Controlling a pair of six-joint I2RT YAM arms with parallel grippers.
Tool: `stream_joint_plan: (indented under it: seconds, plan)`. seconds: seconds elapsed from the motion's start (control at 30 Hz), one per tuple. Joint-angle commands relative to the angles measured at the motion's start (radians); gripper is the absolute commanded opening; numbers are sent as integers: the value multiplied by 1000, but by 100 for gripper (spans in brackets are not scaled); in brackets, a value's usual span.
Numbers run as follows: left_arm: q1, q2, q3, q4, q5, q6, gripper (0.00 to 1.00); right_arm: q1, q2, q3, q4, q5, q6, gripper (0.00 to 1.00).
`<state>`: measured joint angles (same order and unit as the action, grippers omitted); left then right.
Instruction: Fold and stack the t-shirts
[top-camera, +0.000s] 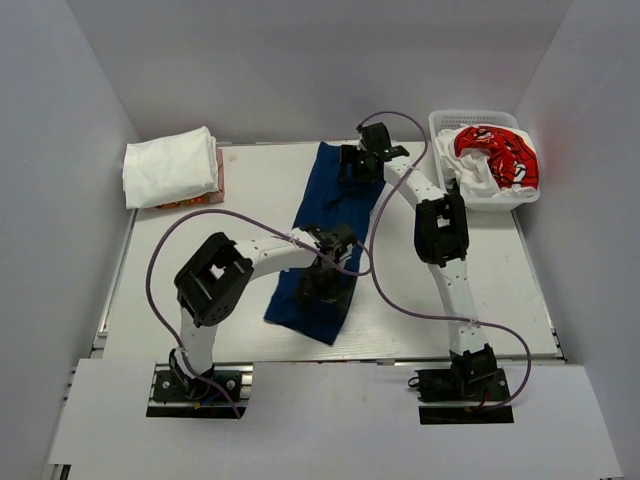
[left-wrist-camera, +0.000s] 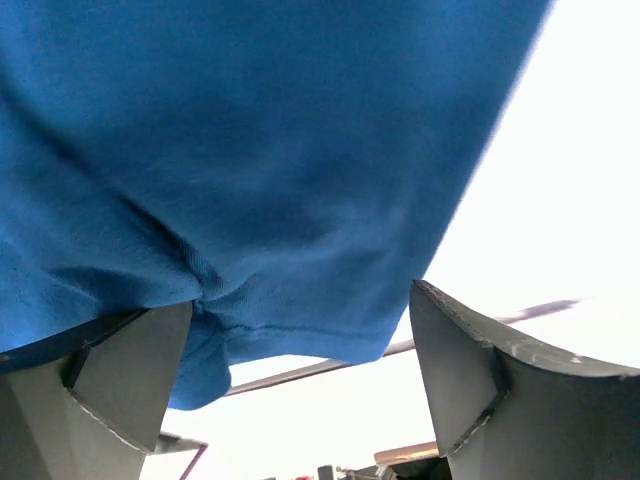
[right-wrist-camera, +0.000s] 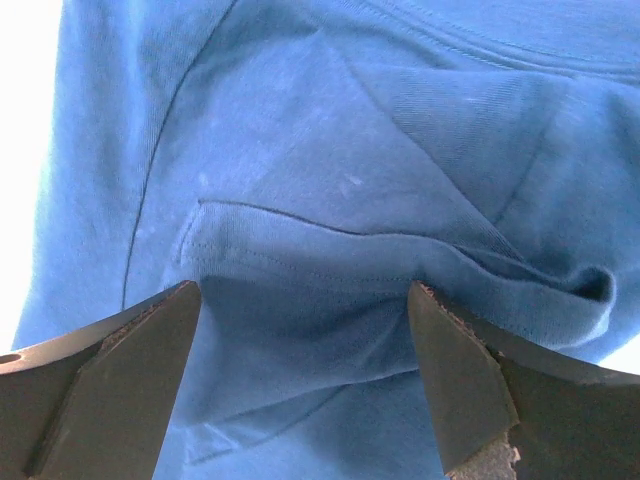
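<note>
Next, my left gripper grabs the near hem corner of the navy blue t-shirt to fold that end over the strip.
The navy blue t-shirt (top-camera: 330, 215) lies folded in a long strip down the middle of the table. My left gripper (top-camera: 322, 282) is open over its near end; in the left wrist view (left-wrist-camera: 300, 310) the shirt's hem (left-wrist-camera: 290, 330) lies between the spread fingers. My right gripper (top-camera: 362, 160) is open at the shirt's far end; the right wrist view (right-wrist-camera: 305, 295) shows its fingers spread on either side of a cloth fold (right-wrist-camera: 300, 250). A folded white t-shirt (top-camera: 170, 165) lies at the back left. A red t-shirt with white lettering (top-camera: 497, 152) and white cloth (top-camera: 478, 183) lie in the basket.
The white lattice basket (top-camera: 445, 120) stands at the back right corner. The folded white t-shirt rests on a flat pinkish-orange thing (top-camera: 190, 201). Purple cables (top-camera: 400, 300) loop from both arms across the table. Grey walls close in the left, back and right sides.
</note>
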<state>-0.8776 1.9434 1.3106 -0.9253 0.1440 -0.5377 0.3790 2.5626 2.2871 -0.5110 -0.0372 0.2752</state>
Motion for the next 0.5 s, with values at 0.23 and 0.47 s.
stream_joint_plan:
  seconds: [0.23,0.47]
  plan:
    - [-104,40,82,321,55,18,99,-43,8,72,210,-113,-50,90]
    - [-147,-317,-32,279,-178,7,99,-12,-290,-33,204,-129,-108,90]
